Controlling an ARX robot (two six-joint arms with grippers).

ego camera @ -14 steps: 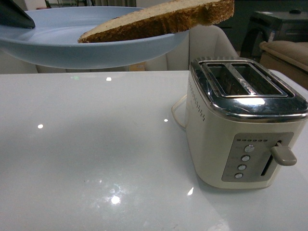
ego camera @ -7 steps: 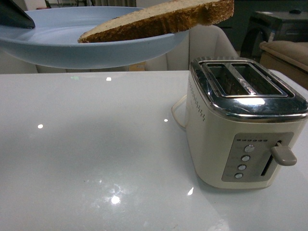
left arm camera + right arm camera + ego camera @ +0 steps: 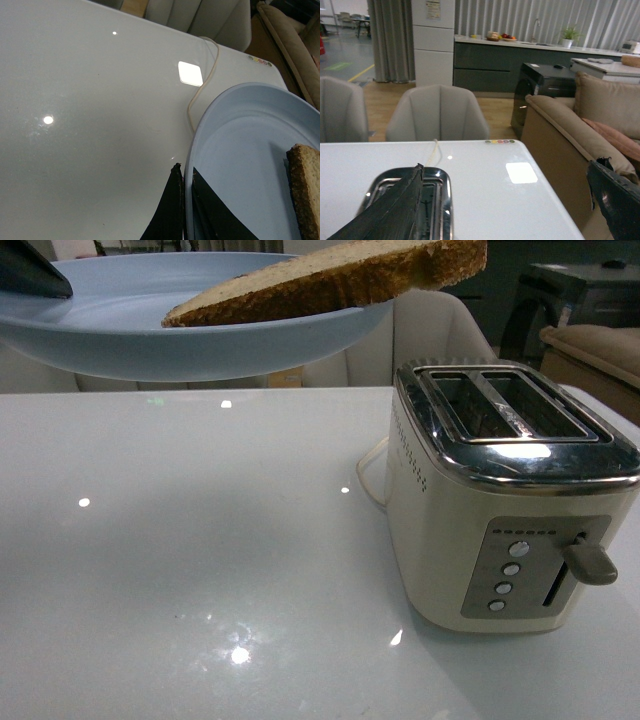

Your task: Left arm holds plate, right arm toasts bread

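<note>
My right gripper grabs the bread slice by its end overhanging the plate's rim next, to toast it.
The pale blue plate is held in the air at the upper left of the front view, above the white table. A half slice of brown bread lies on it, its far end sticking out over the plate's right rim. My left gripper is shut on the plate's rim; its black tip shows in the front view. The bread's crust edge shows in the left wrist view. My right gripper is open and empty, high up and to the right of the toaster. It is out of the front view.
A cream toaster with a chrome top stands on the table's right side, two slots empty, lever up, cord trailing behind. Grey chairs and a beige sofa stand beyond the table's edge.
</note>
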